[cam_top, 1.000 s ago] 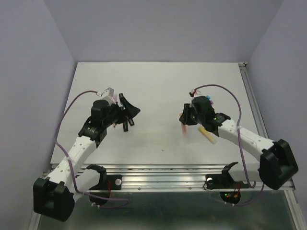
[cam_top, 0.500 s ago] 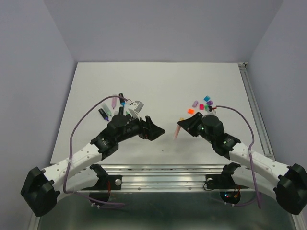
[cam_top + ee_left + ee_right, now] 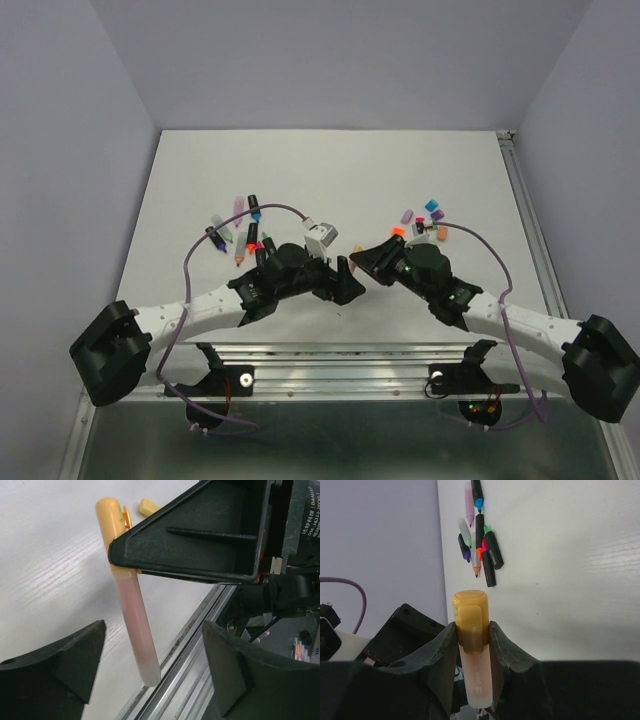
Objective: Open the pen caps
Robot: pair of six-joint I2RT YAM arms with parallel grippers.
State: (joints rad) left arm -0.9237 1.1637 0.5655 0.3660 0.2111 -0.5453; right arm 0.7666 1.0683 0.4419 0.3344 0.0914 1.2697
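My left gripper will next grab the peach highlighter (image 3: 475,675) by its pale pink body's loose end, leaving the orange cap free to pull off.
My right gripper (image 3: 472,640) is shut on a peach highlighter (image 3: 475,675), gripping it at its orange cap (image 3: 471,611) and holding it above the table near the front edge. In the left wrist view the pale pink barrel (image 3: 134,625) hangs down from the cap (image 3: 111,525). My left gripper (image 3: 150,665) is open, its fingers either side of the barrel's free end without touching it. In the top view the two grippers meet at front centre, left (image 3: 348,280) and right (image 3: 365,258). Several loose pen caps (image 3: 407,215) lie to the right.
Several uncapped pens (image 3: 243,232) lie in a cluster on the left, also seen in the right wrist view (image 3: 481,545). A yellow highlighter (image 3: 150,506) lies on the table beyond the peach one. The metal front rail (image 3: 330,358) runs just below the grippers.
Both arms swung in toward front centre. The right gripper brought the highlighter left and nearer; the left gripper moved right, so that its open fingers now flank the barrel.
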